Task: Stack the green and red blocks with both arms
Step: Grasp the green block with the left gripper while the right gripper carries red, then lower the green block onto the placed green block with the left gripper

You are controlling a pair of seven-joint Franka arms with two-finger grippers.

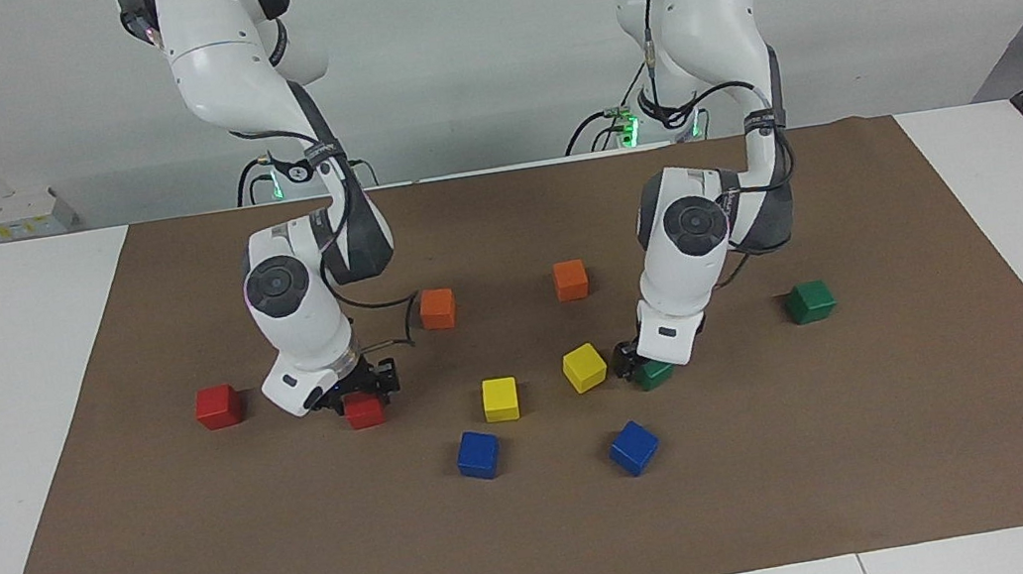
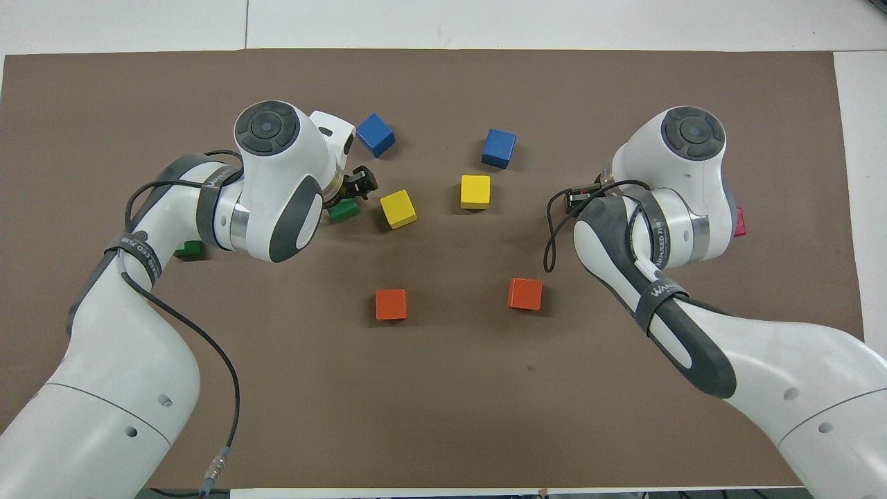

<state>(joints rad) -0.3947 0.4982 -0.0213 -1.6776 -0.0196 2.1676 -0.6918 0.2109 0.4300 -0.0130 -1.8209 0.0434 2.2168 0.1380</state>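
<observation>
My fingers are low around the green block (image 2: 344, 211) near the yellow cube (image 2: 398, 208), so my left gripper closes next. That would catch the green block.
My right gripper (image 1: 365, 395) is down on a red block (image 1: 366, 412) on the mat, its fingers shut on the block's sides; in the overhead view the arm hides both. A second red block (image 1: 218, 406) lies toward the right arm's end of the table, showing only as a sliver (image 2: 739, 222) from above. My left gripper (image 1: 635, 365) is open and low at a green block (image 1: 657, 374), which peeks out under the wrist (image 2: 344, 210) from above. A second green block (image 1: 810, 301) sits toward the left arm's end.
On the brown mat (image 1: 800, 487) lie two orange cubes (image 1: 437, 308) (image 1: 571, 280), two yellow cubes (image 1: 500, 399) (image 1: 584, 367) and two blue cubes (image 1: 478, 454) (image 1: 633, 447). One yellow cube is close beside the left gripper.
</observation>
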